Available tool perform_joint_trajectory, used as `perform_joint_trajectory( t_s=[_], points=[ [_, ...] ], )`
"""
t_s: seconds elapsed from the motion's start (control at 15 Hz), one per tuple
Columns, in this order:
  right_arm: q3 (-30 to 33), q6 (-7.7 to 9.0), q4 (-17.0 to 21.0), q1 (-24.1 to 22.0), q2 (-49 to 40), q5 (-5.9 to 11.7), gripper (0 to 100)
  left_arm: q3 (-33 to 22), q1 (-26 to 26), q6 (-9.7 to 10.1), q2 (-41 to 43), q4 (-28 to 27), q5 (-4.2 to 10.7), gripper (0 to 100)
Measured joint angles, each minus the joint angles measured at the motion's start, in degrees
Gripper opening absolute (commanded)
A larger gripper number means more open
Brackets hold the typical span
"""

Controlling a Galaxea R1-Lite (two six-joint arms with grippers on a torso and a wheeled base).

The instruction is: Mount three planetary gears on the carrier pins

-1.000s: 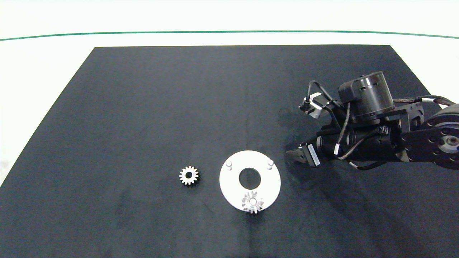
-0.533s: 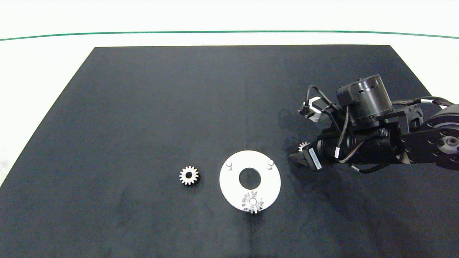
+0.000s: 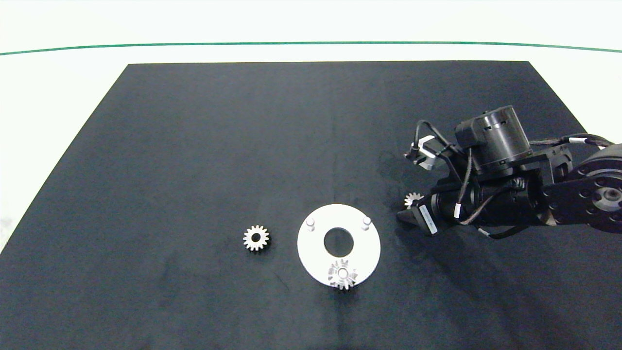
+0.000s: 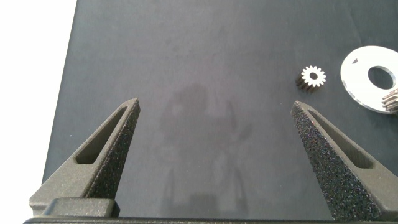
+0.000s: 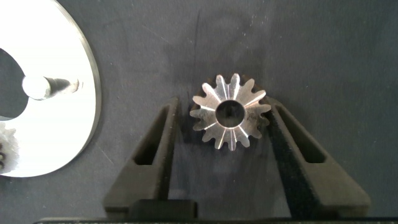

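The second gear's center hole (image 5: 230, 114) needs to stay free to slide over a carrier pin, so the robot's right gripper should pick up the gear by its outer teeth (image 5: 257, 109) next.
The white disc (image 3: 311, 250) lies on the mat, and two of its carrier pins (image 3: 310, 223) (image 3: 367, 221) stand bare. One planetary gear (image 3: 342, 275) sits on the near pin. A second gear (image 3: 256, 238) lies loose to the disc's left. The third gear (image 3: 413, 199) (image 5: 230, 112) lies flat on the mat to the disc's right. My right gripper (image 3: 409, 208) (image 5: 224, 106) is open around it, a finger close to the teeth on each side. My left gripper (image 4: 214, 104) hangs wide open and holds nothing; the head view does not show it.
A black mat (image 3: 194, 146) covers the table, and white tabletop (image 3: 58, 97) shows beyond its edges. The right arm's wrist and cables (image 3: 491, 160) rise over the mat's right side.
The right arm has moved slightly down and toward the near edge, and its gripper has partly closed. This uncovered the third gear by its fingertips. The disc and the other two gears have not moved.
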State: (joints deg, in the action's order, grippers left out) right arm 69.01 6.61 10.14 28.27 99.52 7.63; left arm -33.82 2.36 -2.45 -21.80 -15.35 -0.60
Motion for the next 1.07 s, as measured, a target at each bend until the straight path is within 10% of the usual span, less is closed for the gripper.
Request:
perform_joint_trajectory(
  t_s=[1.07],
  points=[
    [0.3,0.22,-0.2,-0.4,0.2,0.16,17,-0.4,0.0,0.02,-0.1,0.0,0.0,100]
  ],
)
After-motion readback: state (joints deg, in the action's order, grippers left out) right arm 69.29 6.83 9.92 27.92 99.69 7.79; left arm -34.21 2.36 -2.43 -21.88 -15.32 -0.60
